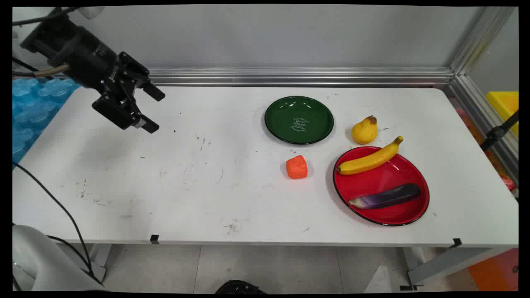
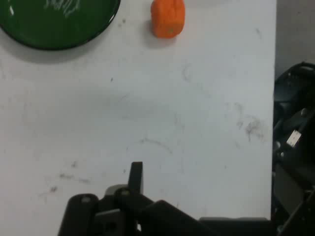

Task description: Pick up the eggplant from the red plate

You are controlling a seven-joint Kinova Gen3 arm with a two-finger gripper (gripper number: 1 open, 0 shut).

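Note:
My gripper will next grab the eggplant by its body beside its pale tip. Then it will lift the dark purple eggplant off the red plate.
My black gripper hangs open above the table's far left corner, tilted toward the right, with nothing between its fingers. It is far from every object. An orange block sits near the table's middle, and an empty green plate lies behind it. A yellow pear stands to the right of the green plate. A red plate at the right carries a banana and a purple eggplant. The hand view shows one fingertip low down, with the green plate and orange block along the top edge.
An aluminium rail runs along the table's back edge. Blue bubble wrap lies beyond the left edge and a yellow bin beyond the right. A black cable hangs over the near left corner.

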